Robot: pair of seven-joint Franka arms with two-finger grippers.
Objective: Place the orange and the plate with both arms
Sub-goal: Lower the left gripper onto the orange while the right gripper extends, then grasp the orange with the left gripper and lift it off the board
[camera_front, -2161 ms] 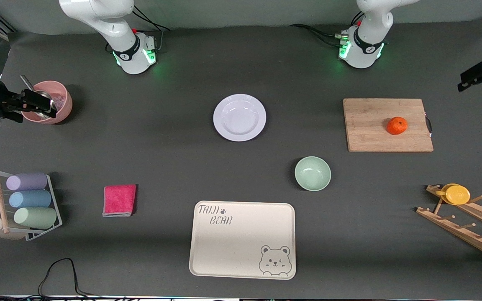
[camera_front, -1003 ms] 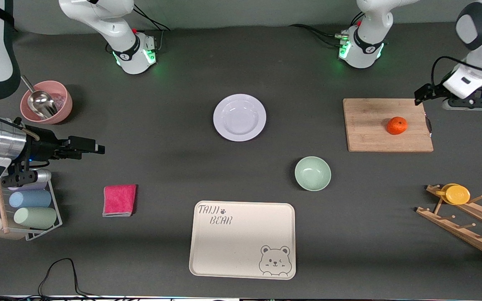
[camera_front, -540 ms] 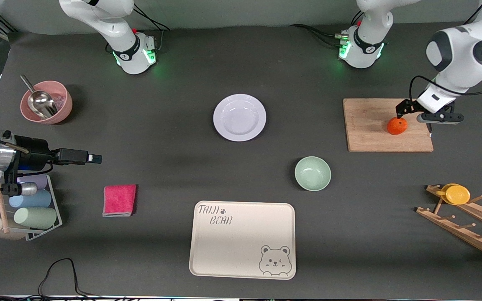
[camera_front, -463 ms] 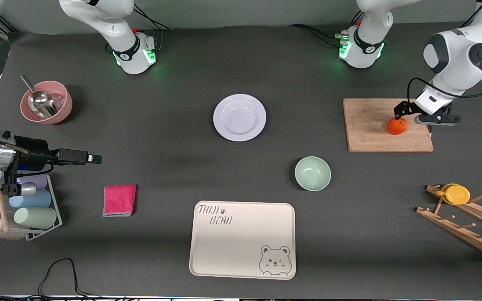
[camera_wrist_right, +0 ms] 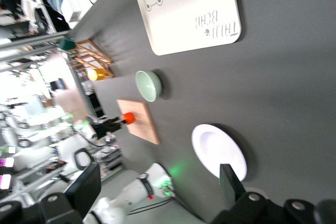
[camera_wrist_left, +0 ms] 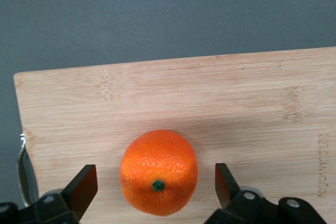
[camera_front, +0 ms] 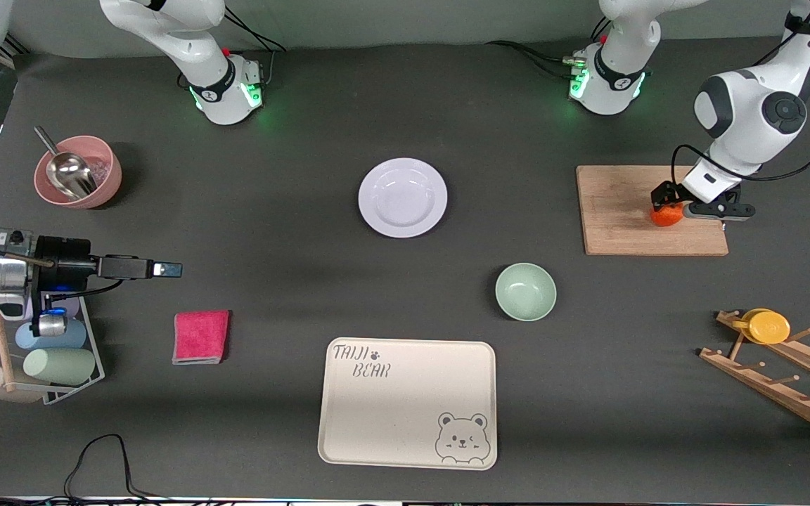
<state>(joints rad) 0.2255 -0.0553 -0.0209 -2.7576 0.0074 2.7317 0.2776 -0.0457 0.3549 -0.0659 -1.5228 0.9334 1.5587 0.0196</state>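
My left gripper grips the orange by its round body (camera_front: 666,216) next, to place the orange on the plate (camera_front: 403,197).
The orange (camera_front: 665,216) sits on a wooden cutting board (camera_front: 616,211) toward the left arm's end of the table. My left gripper (camera_front: 666,204) is down over it, open. In the left wrist view the orange (camera_wrist_left: 159,171) lies between the two fingers (camera_wrist_left: 84,184) with a gap on each side. The white plate (camera_front: 403,197) lies bare at mid-table and also shows in the right wrist view (camera_wrist_right: 219,152). My right gripper (camera_front: 166,269) is open and empty, held level over the table near the cup rack.
A green bowl (camera_front: 525,292) and a cream bear tray (camera_front: 408,402) lie nearer the camera than the plate. A pink cloth (camera_front: 200,336), a cup rack (camera_front: 39,344) and a pink bowl with a scoop (camera_front: 78,171) are at the right arm's end. A wooden rack with a yellow mug (camera_front: 769,327) stands at the left arm's end.
My left gripper has come down from beside the board until its fingers straddle the orange. My right gripper has shifted a little toward mid-table. The orange and the plate have not moved.
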